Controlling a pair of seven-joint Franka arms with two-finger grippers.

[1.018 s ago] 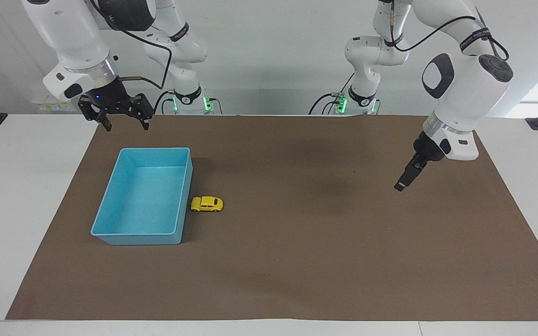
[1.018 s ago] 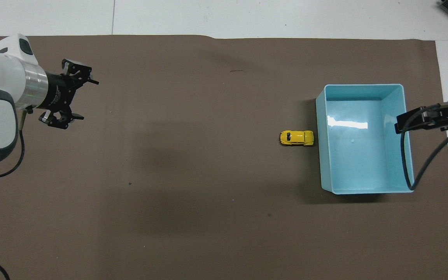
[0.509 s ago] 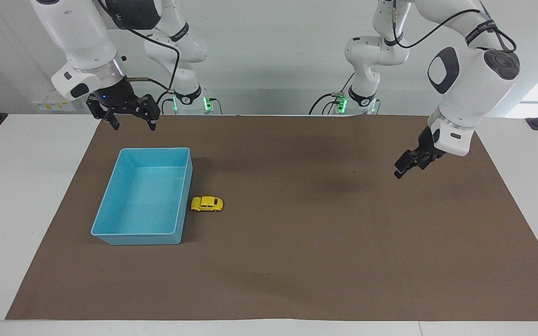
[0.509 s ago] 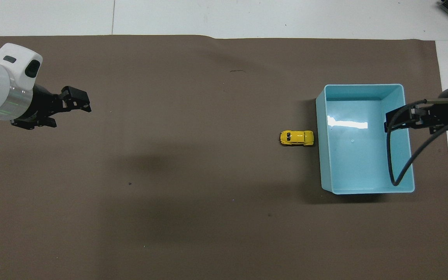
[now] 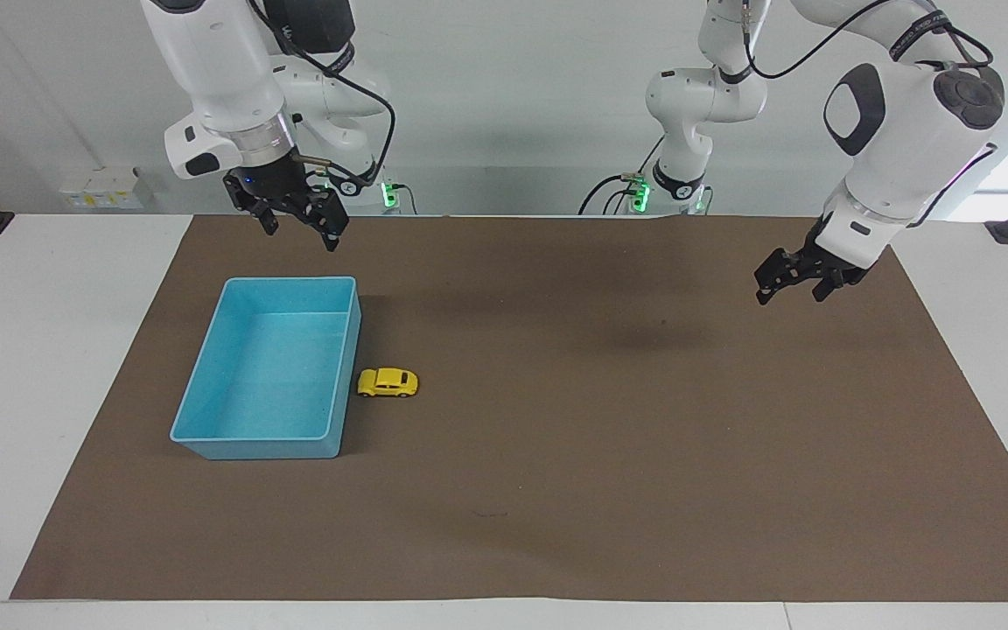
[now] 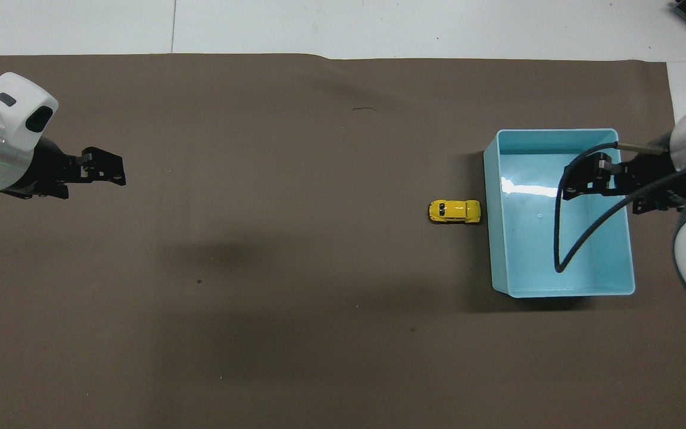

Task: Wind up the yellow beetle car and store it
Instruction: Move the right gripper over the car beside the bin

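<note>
The yellow beetle car should be grabbed next by its two long sides with my right gripper, because the bin's side (image 6: 490, 213) is close against one end of the car.
The yellow beetle car (image 5: 388, 382) stands on the brown mat, right beside the long wall of the light blue bin (image 5: 294, 281) that faces the left arm's end. It also shows in the overhead view (image 6: 454, 211), next to the bin (image 6: 557, 131). My right gripper (image 5: 300, 236) is open and empty. It hangs in the air over the bin's end nearer to the robots, and from overhead (image 6: 569, 187) it covers part of the bin's inside. My left gripper (image 5: 789, 296) is open and empty, up over the mat at the left arm's end (image 6: 118, 177), well away from the car.
The brown mat (image 5: 609, 455) covers most of the white table (image 5: 23, 367). The bin has nothing in it. The right arm's black cable (image 6: 563, 250) loops over the bin in the overhead view.
My right gripper has swung from outside the bin's corner toward the table's middle, now over the bin's nearer end. My left gripper has risen and turned. The car and bin have not moved.
</note>
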